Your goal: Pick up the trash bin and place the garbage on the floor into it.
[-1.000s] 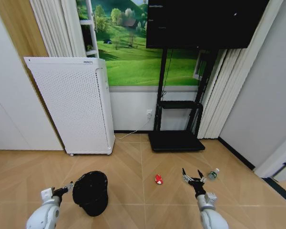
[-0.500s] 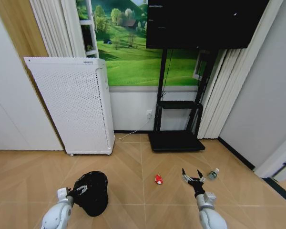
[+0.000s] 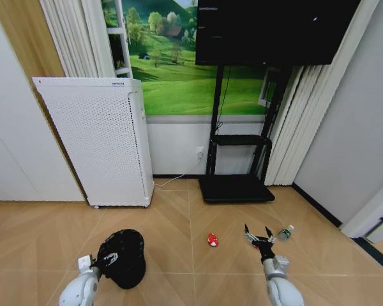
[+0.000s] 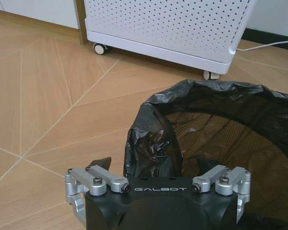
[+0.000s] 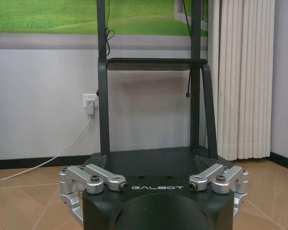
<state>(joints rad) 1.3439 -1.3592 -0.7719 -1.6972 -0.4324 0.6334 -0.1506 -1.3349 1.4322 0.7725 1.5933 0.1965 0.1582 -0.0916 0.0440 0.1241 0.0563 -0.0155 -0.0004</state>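
Note:
The left gripper grabs the trash bin by its thin rim next, since the trash bin's round body (image 3: 130,270) is far wider than the open fingers.
The trash bin (image 3: 124,260), black with a crinkled dark liner, stands on the wood floor at lower left. My left gripper (image 3: 106,259) is at its near rim. In the left wrist view the left gripper (image 4: 153,165) is open and straddles the bin (image 4: 221,139) rim, with one finger outside and the other inside. A red-and-white scrap of garbage (image 3: 212,240) lies mid-floor. A small clear-green bottle (image 3: 285,233) lies further right. My right gripper (image 3: 258,238) hovers open between them, holding nothing.
A tall white perforated appliance (image 3: 96,150) on casters (image 4: 101,48) stands behind the bin. A black TV stand (image 3: 236,188) with a flat base sits against the back wall (image 5: 149,105). A white cable (image 3: 179,178) runs along the floor to a wall socket.
My left arm has swung right from beside the bin until its gripper reached the bin's rim. The right arm and the garbage have stayed still.

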